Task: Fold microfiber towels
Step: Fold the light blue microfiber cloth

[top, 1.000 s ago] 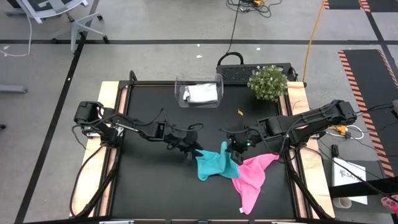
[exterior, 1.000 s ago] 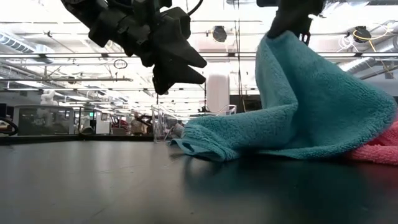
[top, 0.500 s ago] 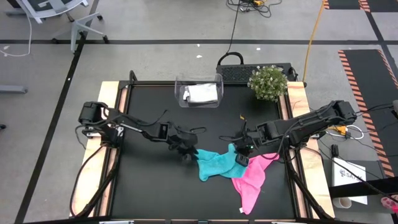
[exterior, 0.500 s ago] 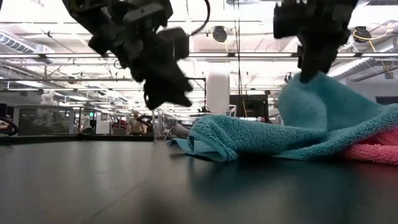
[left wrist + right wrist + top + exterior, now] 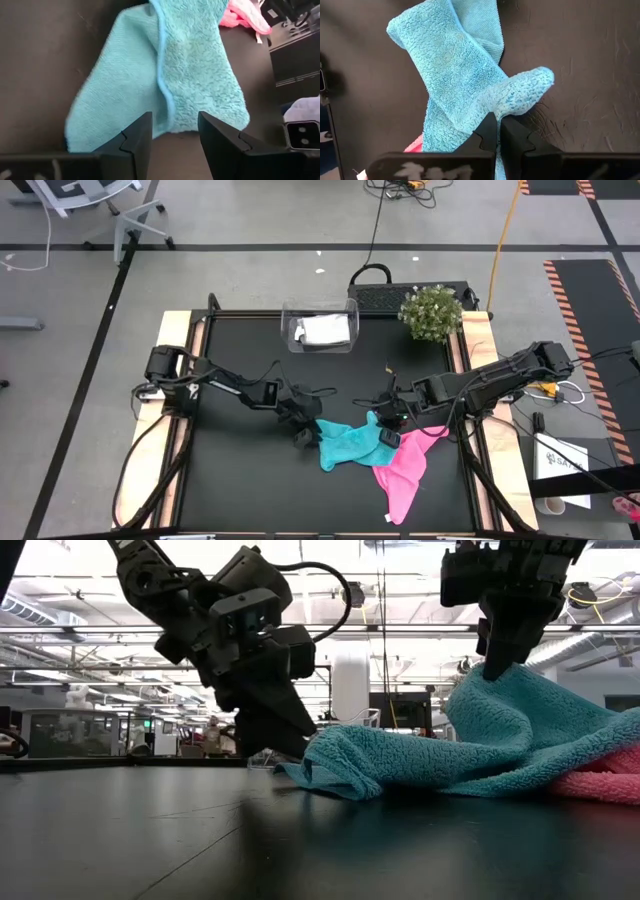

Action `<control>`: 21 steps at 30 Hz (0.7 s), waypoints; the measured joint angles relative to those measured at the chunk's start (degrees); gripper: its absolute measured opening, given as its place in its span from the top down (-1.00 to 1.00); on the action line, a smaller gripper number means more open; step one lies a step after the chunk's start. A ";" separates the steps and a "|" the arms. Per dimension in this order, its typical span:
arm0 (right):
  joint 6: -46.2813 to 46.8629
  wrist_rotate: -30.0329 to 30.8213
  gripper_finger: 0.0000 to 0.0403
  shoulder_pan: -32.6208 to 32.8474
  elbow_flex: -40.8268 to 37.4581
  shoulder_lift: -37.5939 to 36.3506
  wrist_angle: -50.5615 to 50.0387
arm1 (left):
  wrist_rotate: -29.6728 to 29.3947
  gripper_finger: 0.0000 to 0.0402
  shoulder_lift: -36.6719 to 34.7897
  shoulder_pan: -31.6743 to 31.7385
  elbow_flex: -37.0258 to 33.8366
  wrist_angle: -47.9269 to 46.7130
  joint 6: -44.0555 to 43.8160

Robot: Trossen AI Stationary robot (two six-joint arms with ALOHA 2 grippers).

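Note:
The left gripper grabs the teal towel point(image 5: 197, 75) by its hemmed corner point(image 5: 170, 121) next. Then I stretch the teal towel out for folding.
The teal towel point(image 5: 348, 446) lies crumpled on the black table, its right part resting on the pink towel point(image 5: 405, 470). My right gripper point(image 5: 498, 127) is shut on a raised bunch of the teal towel. My left gripper point(image 5: 175, 135) is open and low over the table at the teal towel's left end point(image 5: 305, 768). Its fingers stand on either side of that end's edge; I cannot tell whether they touch it. A grey-white towel point(image 5: 325, 330) lies in the clear bin point(image 5: 290, 320) at the far edge. My right gripper pinches a bunched-up fold of the teal towel point(image 5: 512, 102) between its two fingers, near the towel's right side. The fingers point(image 5: 497, 660) come from above, slanting down. The cloth rises in a slack peak to them, and the rest lies on the table and the pink towel.
A potted plant point(image 5: 430, 313) and a black case point(image 5: 380, 292) stand at the far right edge, next to the bin. Bare black table lies to the left of the towels and along the near edge.
My right gripper has come down with the teal towel's held part, so the cloth that hung tall has slumped into a low heap. My left gripper has sunk toward the table at the towel's left end and rolled a little, staying open.

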 joint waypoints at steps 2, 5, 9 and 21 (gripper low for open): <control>-0.56 0.00 1.00 0.00 0.00 0.00 0.02 | -0.01 0.20 0.40 0.05 0.01 1.01 1.07; -0.99 0.03 1.00 0.00 0.00 0.00 0.04 | 0.13 0.20 0.74 0.16 -0.02 1.14 1.68; -1.21 0.09 1.00 0.00 0.01 0.00 0.04 | 1.49 0.20 2.77 0.08 -0.04 2.93 1.41; -1.82 1.71 1.00 -0.03 0.00 0.00 0.42 | 5.97 0.20 6.15 -1.59 0.07 10.33 -1.43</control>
